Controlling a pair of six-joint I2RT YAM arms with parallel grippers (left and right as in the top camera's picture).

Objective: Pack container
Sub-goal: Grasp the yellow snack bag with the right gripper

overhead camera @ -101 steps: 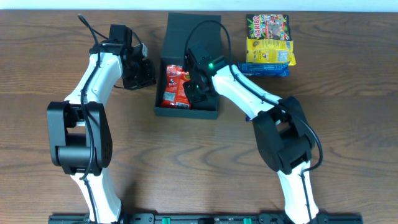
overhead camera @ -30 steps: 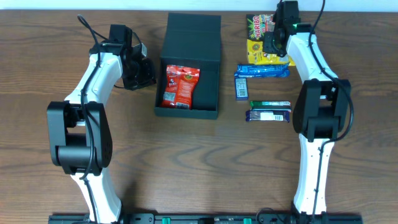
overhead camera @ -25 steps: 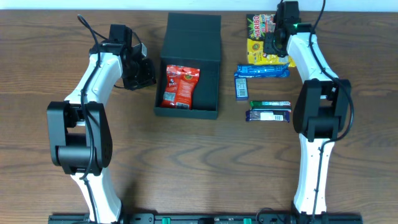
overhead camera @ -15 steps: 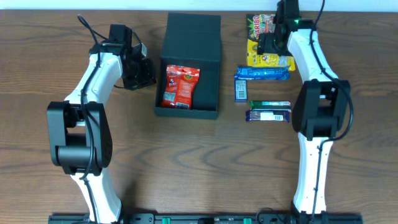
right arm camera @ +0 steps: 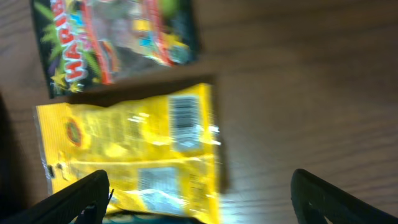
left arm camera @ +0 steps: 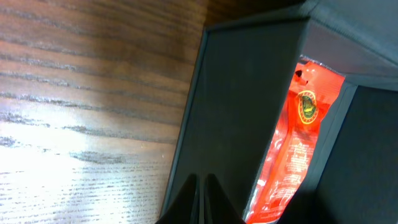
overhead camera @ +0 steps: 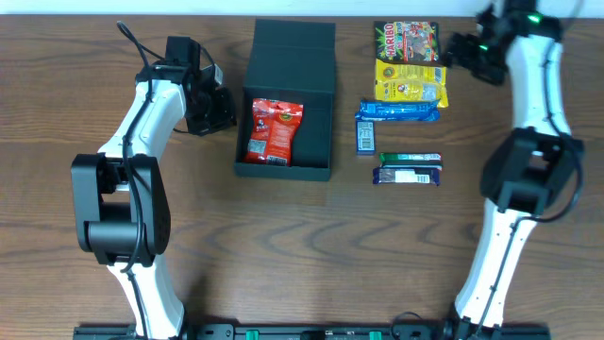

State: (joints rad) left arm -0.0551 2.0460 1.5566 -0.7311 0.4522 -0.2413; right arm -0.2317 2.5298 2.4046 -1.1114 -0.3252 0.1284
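Observation:
The red packet would stay inside if I lifted my left gripper now, and the gripper would go up alone. Its shut, empty fingers are outside the box's side point(overhead camera: 243, 127) point(left arm camera: 233, 112).
The container point(overhead camera: 319, 132) is a black box with its flap lid point(overhead camera: 295, 45) lying open behind it. A red snack packet point(overhead camera: 274, 130) lies inside on the left. My left gripper point(overhead camera: 225, 109) is shut and empty, right beside the box's left wall. In the left wrist view its closed tips point(left arm camera: 202, 198) are against that wall point(left arm camera: 242, 112), with the red packet point(left arm camera: 298, 155) showing past it. My right gripper point(overhead camera: 460, 52) is open and empty at the far right, just right of a yellow packet point(overhead camera: 411, 80). In the right wrist view its jaws point(right arm camera: 200, 186) span the yellow packet's point(right arm camera: 130, 155) right edge.
A dark Haribo bag point(overhead camera: 406, 38) lies behind the yellow packet, also in the right wrist view point(right arm camera: 112, 43). A blue packet point(overhead camera: 396, 110), a small blue item point(overhead camera: 364, 135), a green bar point(overhead camera: 411, 158) and a dark blue bar point(overhead camera: 408, 175) lie right of the box.
My right gripper has opened and swung right, off the yellow packet, which stays on the table. The left arm has not moved.

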